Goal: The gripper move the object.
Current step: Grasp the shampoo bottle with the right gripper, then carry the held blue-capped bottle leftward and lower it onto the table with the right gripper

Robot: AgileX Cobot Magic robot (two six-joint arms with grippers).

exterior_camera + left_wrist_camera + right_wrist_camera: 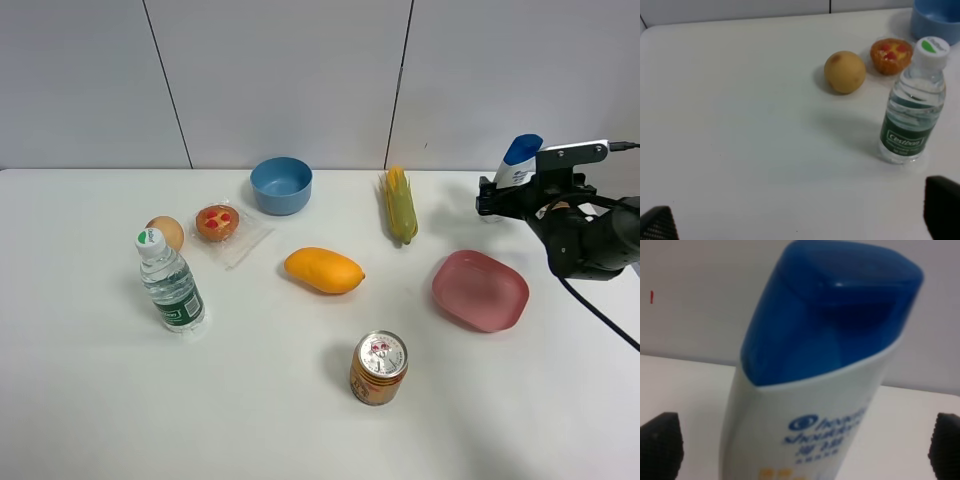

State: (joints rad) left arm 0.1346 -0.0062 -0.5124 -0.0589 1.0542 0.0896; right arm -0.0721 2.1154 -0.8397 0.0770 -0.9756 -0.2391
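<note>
The shampoo bottle's white body [511, 176] [775, 440] is still beyond both fingers, so it is too early to close. My right gripper moves forward first, then closes.
The white shampoo bottle [517, 161] with a blue flip cap stands upright at the far right back of the table. My right gripper [498, 197], a dark body with a white top plate, is at the bottle. In the right wrist view the bottle [815, 390] fills the middle, tilted in the picture. It sits between the two black fingertips [660, 442], which are wide apart and do not touch it. My right gripper [800, 450] is open. My left gripper [800, 220] is open and empty over bare table, and the exterior view does not show it.
A clear water bottle [172, 285] stands at the left, with a tan round fruit [166, 232] and a wrapped tart [217, 222] behind it. A blue bowl [281, 185], mango [322, 270], corn [399, 204], pink bowl [480, 290] and can [378, 367] lie across the table.
</note>
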